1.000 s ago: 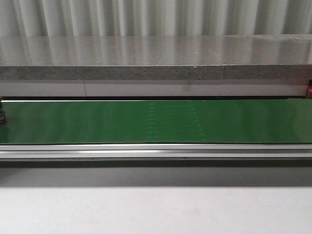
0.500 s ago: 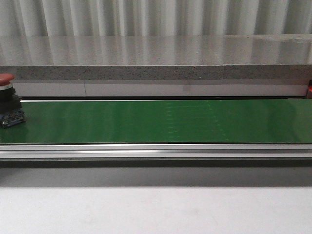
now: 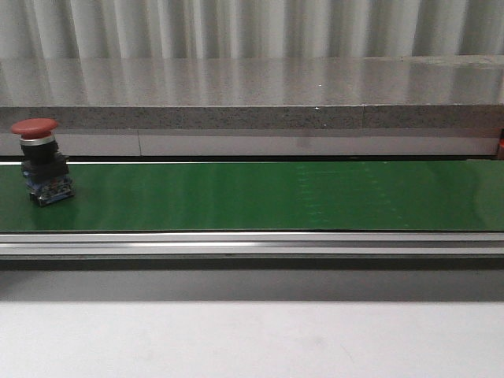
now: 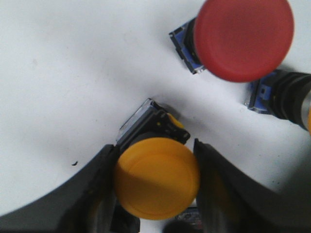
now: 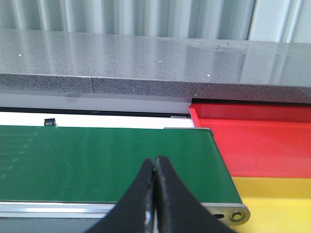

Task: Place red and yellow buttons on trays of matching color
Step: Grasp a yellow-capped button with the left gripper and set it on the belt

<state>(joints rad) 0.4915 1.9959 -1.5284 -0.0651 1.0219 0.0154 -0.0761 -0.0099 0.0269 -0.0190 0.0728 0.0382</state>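
The yellow button's base is over white table, short of the green belt (image 3: 260, 197), so the button moves toward the belt next in my left gripper before its release.
A red button (image 3: 39, 157) with a black and blue base stands upright on the green belt (image 3: 260, 197) at its far left. In the left wrist view my left gripper (image 4: 155, 179) is shut on a yellow button (image 4: 156, 178), with a finger against each side of its cap, over a white surface. Another red button (image 4: 243, 36) stands beyond it. In the right wrist view my right gripper (image 5: 155, 162) is shut and empty above the belt's end (image 5: 121, 160). A red tray (image 5: 257, 141) and a yellow tray (image 5: 277, 199) lie beside that end.
A grey stone ledge (image 3: 252, 94) runs behind the belt. An aluminium rail (image 3: 252, 244) runs along its front, with white table (image 3: 252, 339) before it. A third button's dark body (image 4: 286, 94) lies at the edge of the left wrist view.
The red button has come into the front view from the left edge and moved to the right along the belt.
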